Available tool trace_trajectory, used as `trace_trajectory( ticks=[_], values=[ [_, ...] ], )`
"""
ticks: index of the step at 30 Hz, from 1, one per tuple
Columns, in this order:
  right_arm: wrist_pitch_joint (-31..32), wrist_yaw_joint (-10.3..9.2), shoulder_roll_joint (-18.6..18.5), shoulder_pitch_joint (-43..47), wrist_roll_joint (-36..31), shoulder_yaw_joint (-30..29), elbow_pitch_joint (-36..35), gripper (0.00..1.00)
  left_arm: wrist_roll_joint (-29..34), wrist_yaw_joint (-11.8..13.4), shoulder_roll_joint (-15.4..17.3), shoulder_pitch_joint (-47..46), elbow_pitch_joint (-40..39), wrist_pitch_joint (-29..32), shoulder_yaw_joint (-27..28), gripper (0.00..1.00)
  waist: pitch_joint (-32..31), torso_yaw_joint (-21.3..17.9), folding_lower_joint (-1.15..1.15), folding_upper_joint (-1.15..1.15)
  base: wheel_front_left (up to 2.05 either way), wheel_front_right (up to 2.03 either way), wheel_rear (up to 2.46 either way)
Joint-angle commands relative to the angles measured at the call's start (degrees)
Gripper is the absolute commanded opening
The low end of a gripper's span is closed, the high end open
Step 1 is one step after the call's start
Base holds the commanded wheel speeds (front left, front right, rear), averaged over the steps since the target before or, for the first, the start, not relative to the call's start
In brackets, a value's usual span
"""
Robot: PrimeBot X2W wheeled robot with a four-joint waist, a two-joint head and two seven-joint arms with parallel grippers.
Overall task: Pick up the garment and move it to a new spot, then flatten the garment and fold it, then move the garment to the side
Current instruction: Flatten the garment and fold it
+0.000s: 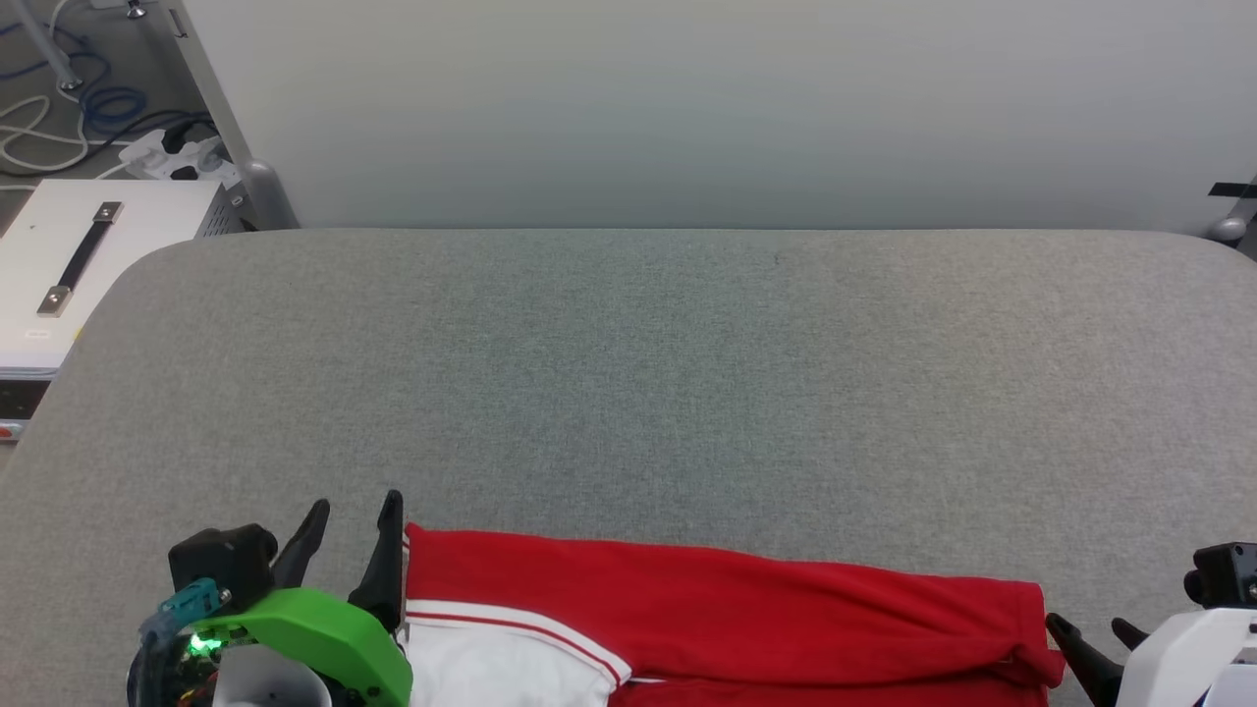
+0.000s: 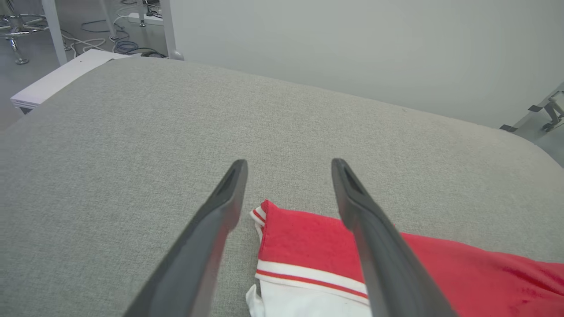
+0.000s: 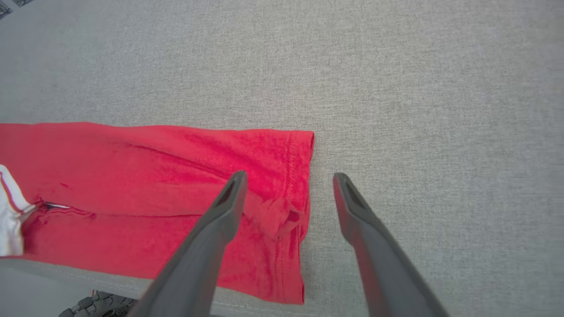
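Observation:
My right gripper grabs the garment by its red hem's fold next, to fold the garment into a compact bundle.
The garment is a red shirt with a white sleeve, folded into a long band along the near edge of the grey table. Its left corner with the white, red-striped band lies under my left gripper, which is open and holds nothing. In the head view the left gripper stands at the garment's left end. My right gripper is open above the garment's hemmed right end, empty. In the head view the right gripper sits just beside that right end.
A white box with a dark strap stands off the table's far left corner, with cables on the floor behind it. A pale wall runs along the table's far edge. The garment's near side lies just inside the table's front edge.

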Motion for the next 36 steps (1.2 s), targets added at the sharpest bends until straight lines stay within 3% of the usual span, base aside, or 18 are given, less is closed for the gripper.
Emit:
trace_trajectory(
  ticks=[1, 10, 26, 27, 29, 36],
  values=[
    [1.2, -0.05, 0.1, 0.6, -0.3, -0.7, -0.6, 1.00, 1.9, 0.9, 0.6, -1.0, -1.2, -1.1, 0.1, 1.00, 0.4, 0.4, 0.00, 0.00, 0.00, 0.00, 0.00],
    [5.9, -0.05, -1.4, -1.2, 0.4, -1.6, 2.2, 1.00, 10.8, 5.9, 0.4, -2.7, -8.2, -5.3, -1.4, 1.00, 3.7, 2.8, 0.00, 0.00, 0.00, 0.00, 0.00],
    [6.2, -0.05, -0.3, -3.0, 3.1, 4.7, 13.3, 0.97, 15.1, 7.0, -1.6, -4.9, -8.4, -6.9, -2.3, 1.00, 8.1, 4.7, 0.00, 0.00, 0.00, 0.00, 0.00],
    [6.2, -0.05, -0.2, -3.1, 3.3, 5.1, 13.7, 0.40, 15.1, 7.0, -1.7, -4.8, -8.2, -7.0, -2.3, 1.00, 8.1, 4.7, 0.00, 0.00, 0.00, 0.00, 0.00],
    [6.0, -0.05, -0.1, -3.2, 3.5, 5.6, 14.1, 0.00, 15.1, 6.9, -1.8, -4.8, -8.0, -7.1, -2.2, 1.00, 8.1, 4.8, 0.00, 0.00, 0.00, 0.00, 0.00],
    [5.1, -0.05, -0.8, -3.9, 3.5, 5.7, 14.0, 0.00, 15.0, 7.0, -1.7, -4.2, -7.2, -7.1, -2.1, 1.00, 7.0, 4.4, 0.00, 0.00, 0.00, 0.00, 0.00]
  ],
)
